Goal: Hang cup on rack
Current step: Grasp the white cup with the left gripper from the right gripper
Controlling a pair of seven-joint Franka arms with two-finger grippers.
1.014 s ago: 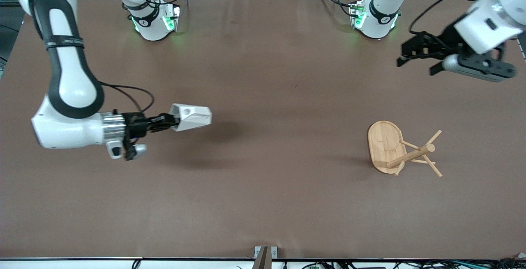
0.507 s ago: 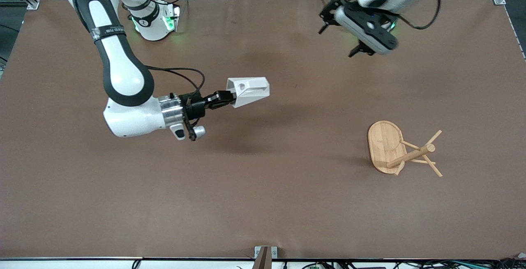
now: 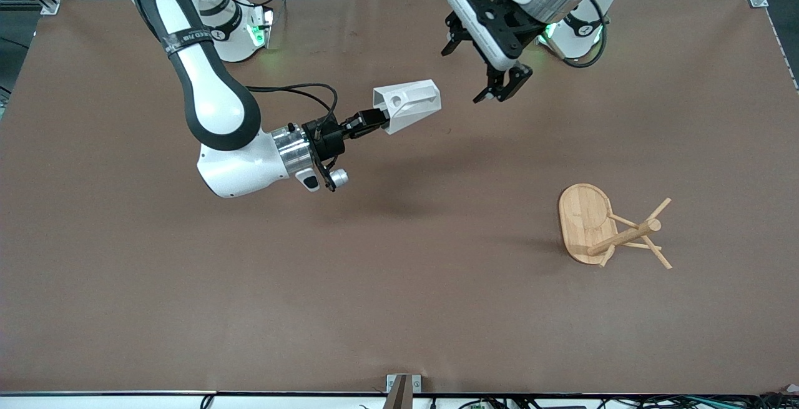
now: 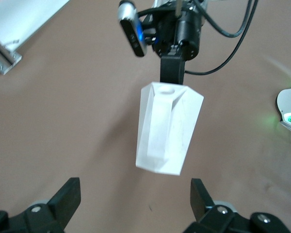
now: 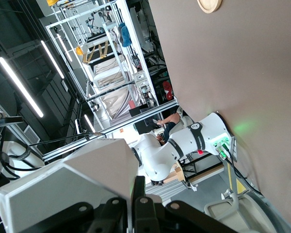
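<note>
The cup (image 3: 409,104) will be grabbed next by my left gripper, at the end opposite the one my right gripper holds. Then I will hang the cup on the rack (image 3: 602,228).
My right gripper (image 3: 369,119) is shut on one end of the white faceted cup (image 3: 409,104) and holds it sideways in the air over the middle of the table. The cup fills the near part of the right wrist view (image 5: 72,182), clamped between the right gripper's (image 5: 138,206) fingers. My left gripper (image 3: 480,75) is open and empty, in the air beside the cup, toward the left arm's base. In the left wrist view the cup (image 4: 167,128) hangs between and ahead of the open left gripper (image 4: 134,194). The bamboo rack (image 3: 602,228) stands on the table toward the left arm's end.
The brown table mat (image 3: 399,309) is bare around the rack. Both arm bases (image 3: 234,28) stand along the table's edge farthest from the front camera. The rack's oval base (image 5: 209,4) shows at the edge of the right wrist view.
My right arm has carried the cup from its end of the table toward the middle. My left arm has swung in from its end and now hovers open beside the cup.
</note>
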